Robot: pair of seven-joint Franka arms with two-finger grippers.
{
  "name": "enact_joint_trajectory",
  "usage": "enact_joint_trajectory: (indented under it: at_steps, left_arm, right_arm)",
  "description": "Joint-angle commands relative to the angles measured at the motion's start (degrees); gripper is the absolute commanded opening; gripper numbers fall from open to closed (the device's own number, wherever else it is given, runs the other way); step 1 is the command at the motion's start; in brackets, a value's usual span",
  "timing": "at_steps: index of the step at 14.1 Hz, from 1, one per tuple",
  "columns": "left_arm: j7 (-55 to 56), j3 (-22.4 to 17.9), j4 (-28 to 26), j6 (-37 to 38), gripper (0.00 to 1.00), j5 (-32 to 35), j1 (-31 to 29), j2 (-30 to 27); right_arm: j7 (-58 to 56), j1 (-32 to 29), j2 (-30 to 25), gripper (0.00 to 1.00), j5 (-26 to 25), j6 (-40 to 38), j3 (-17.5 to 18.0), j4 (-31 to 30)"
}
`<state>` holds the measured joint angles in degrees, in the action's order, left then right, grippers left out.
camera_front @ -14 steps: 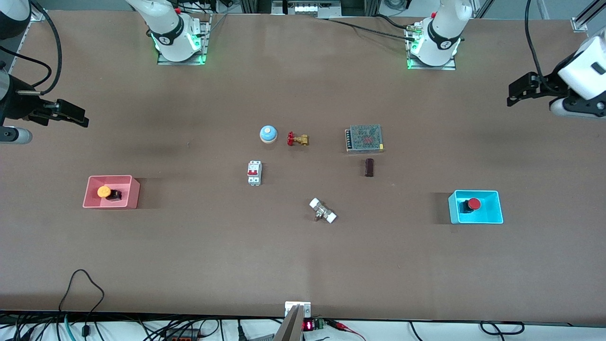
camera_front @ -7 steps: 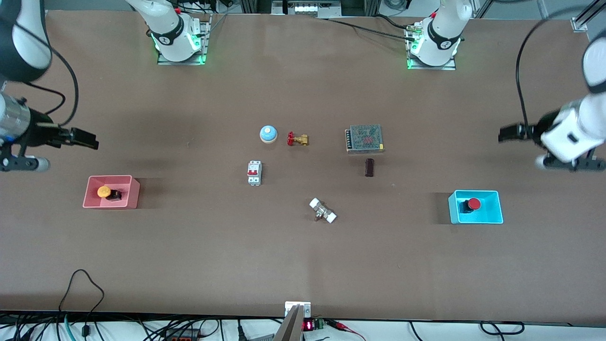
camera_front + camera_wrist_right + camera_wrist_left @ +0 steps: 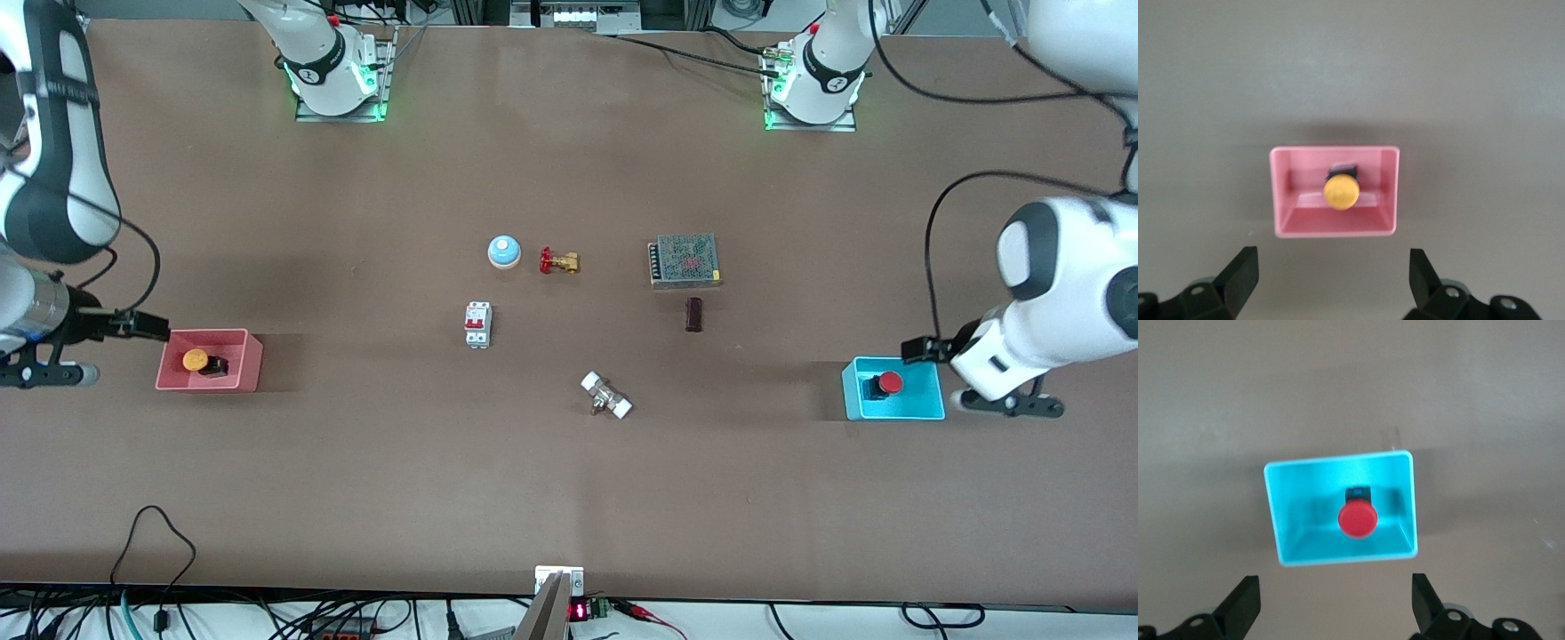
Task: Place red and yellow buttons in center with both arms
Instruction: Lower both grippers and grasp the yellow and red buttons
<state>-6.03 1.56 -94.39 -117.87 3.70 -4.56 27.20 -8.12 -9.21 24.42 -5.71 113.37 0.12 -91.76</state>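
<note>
I need to grab the red button with my left gripper next by the black body beneath its cap [image 3: 873, 388] [image 3: 1357, 494], so that I can place the button in the center.
The red button [image 3: 889, 383] sits in a cyan bin [image 3: 893, 414] toward the left arm's end of the table. In the left wrist view the red button [image 3: 1357, 519] lies in the cyan bin [image 3: 1338, 555]. My left gripper [image 3: 920, 348] is open and empty, over the table at the bin's edge [image 3: 1335, 610]. The orange-yellow button [image 3: 196, 360] sits in a pink bin [image 3: 209, 384] toward the right arm's end. The right wrist view shows this button [image 3: 1341, 191] in the pink bin [image 3: 1331, 228]. My right gripper [image 3: 147, 327] is open and empty beside that bin [image 3: 1331, 283]. The brown table center [image 3: 569, 329] holds several objects.
Around the center stand a blue dome with a white base [image 3: 503, 252], a brass valve with a red handle [image 3: 559, 261], a white circuit breaker [image 3: 477, 324], a metal mesh box [image 3: 684, 260], a dark block [image 3: 693, 314] and a white-ended fitting [image 3: 606, 396].
Both arms have swung toward the front camera. The left gripper has come to the cyan bin and the right gripper to the pink bin. The buttons have not moved.
</note>
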Motion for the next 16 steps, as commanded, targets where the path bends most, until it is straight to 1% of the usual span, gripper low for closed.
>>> enact_joint_trajectory:
  at_steps: [1, 3, 7, 10, 12, 16]
  left_arm:
    - [-1.5, 0.1, 1.5, -2.9, 0.99, 1.0, -0.7, 2.8]
    - [-1.3, 0.3, 1.1, -5.1, 0.96, 0.3, -0.7, 4.5]
    - [-0.3, 0.3, -2.6, -12.5, 0.94, 0.1, -1.0, 6.1]
    - [-0.1, 0.3, -4.0, -17.1, 0.93, 0.1, -1.8, 7.8]
    - [0.4, 0.4, -4.6, -17.3, 0.93, -0.5, -1.8, 8.1]
    - [0.8, 0.7, -6.0, -17.4, 0.93, -4.2, -1.7, 8.1]
  right_arm:
    - [-1.4, -0.9, 3.1, 1.0, -0.1, 5.2, 0.6, 0.2]
    - [-1.0, -0.7, 4.7, 1.0, 0.3, 8.3, 0.6, 0.2]
    - [-1.5, -0.3, 8.0, 1.0, 0.4, 8.9, 1.0, -0.2]
    - [-1.9, -0.5, 9.2, 1.0, 0.3, 9.2, 1.0, -0.9]
    - [-1.9, -0.5, 10.1, 1.0, 0.3, 9.6, 1.0, -0.9]
    - [-2.0, -0.8, 12.0, 1.0, 0.1, 10.5, 0.9, -1.1]
